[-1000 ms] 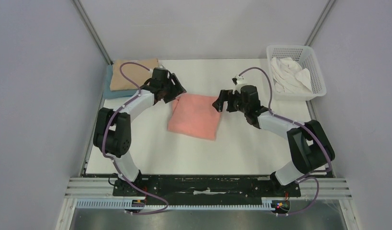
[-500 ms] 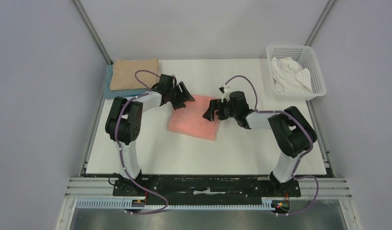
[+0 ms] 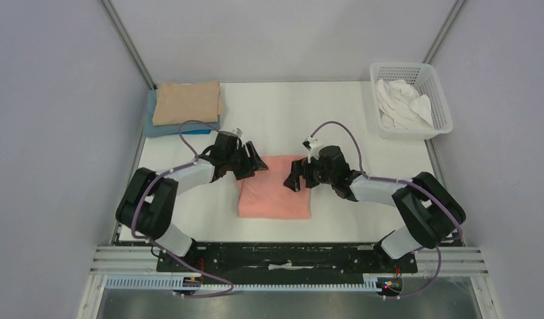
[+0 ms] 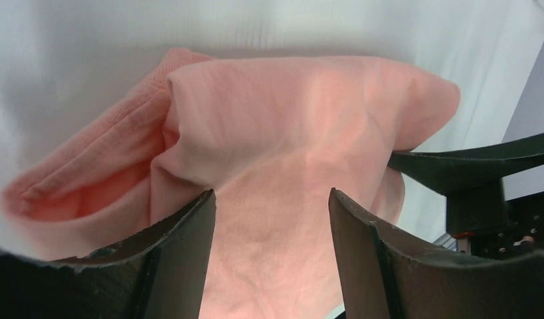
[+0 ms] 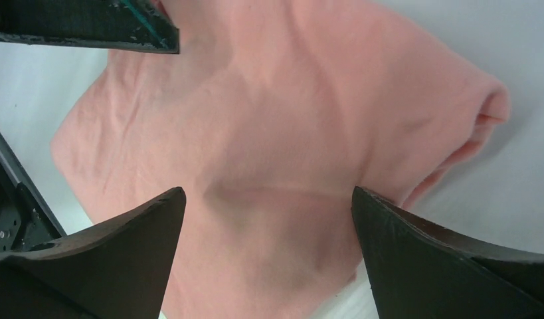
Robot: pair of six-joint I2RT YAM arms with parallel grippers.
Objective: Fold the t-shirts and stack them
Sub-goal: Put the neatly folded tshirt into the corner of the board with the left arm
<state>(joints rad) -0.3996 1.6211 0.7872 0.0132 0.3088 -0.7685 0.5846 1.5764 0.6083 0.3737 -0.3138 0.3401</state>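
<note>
The salmon-pink t-shirt's left side, partway along from the far corner, is the part my left gripper needs to grab next. I need the layers to stay together, so that I can stack the salmon-pink t-shirt still folded.
The salmon-pink t-shirt (image 3: 274,195) lies folded into a flat rectangle at the table's near middle. My left gripper (image 3: 257,165) is open at its far left corner, fingers spread over the cloth (image 4: 289,113). My right gripper (image 3: 293,180) is open at its far right corner, fingers spread over the cloth (image 5: 289,100). In both wrist views the pink cloth fills the gap between the fingers (image 4: 182,246) (image 5: 123,252), and I cannot tell whether they touch it. The tan t-shirt (image 3: 187,102) lies folded on the blue t-shirt (image 3: 157,126) at the far left. The white t-shirt (image 3: 402,103) is crumpled in the basket.
The white mesh basket (image 3: 442,100) stands at the far right corner. Grey walls close in both sides. The black rail (image 3: 289,256) with the arm bases runs along the near edge. The right gripper's finger (image 4: 475,166) shows in the left wrist view.
The pink shirt has slid toward the near edge and turned square to the table. Both grippers have come nearer and lower with it, staying at its far corners.
</note>
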